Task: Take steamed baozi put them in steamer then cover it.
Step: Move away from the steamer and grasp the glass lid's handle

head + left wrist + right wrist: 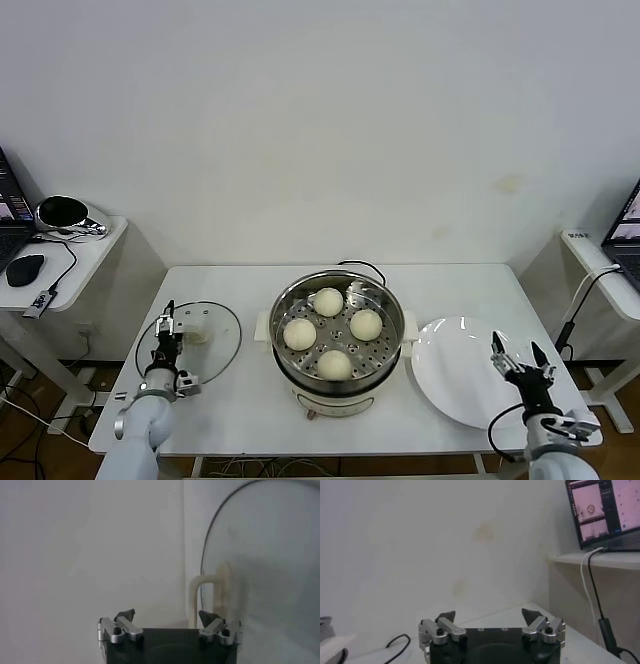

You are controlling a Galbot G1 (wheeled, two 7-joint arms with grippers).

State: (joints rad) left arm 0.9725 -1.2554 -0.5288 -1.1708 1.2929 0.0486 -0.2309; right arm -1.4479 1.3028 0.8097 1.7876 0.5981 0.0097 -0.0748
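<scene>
Next, my left gripper takes hold of the glass cover by its cream handle [195, 326] to cover the steamer full of baozi [328, 301].
Several cream-white baozi [328, 301] lie on the perforated tray inside the shiny steamer [285, 372] at the table's middle. The clear glass cover [215, 352] lies flat on the table left of the steamer, with its cream handle [195, 326] up. My left gripper [166, 318] is open and empty over the cover's left edge. In the left wrist view the cover [270, 555] and its handle [220, 592] lie just beyond the left gripper [166, 616]. My right gripper [515, 347] is open and empty over the right edge of the plate; it also shows in the right wrist view [489, 615].
An empty white plate [450, 385] lies right of the steamer. A black power cord [362, 266] runs behind the steamer. Side tables stand at both sides: the left one holds a mouse [25, 268] and a shiny object [62, 212], the right one a laptop [602, 510].
</scene>
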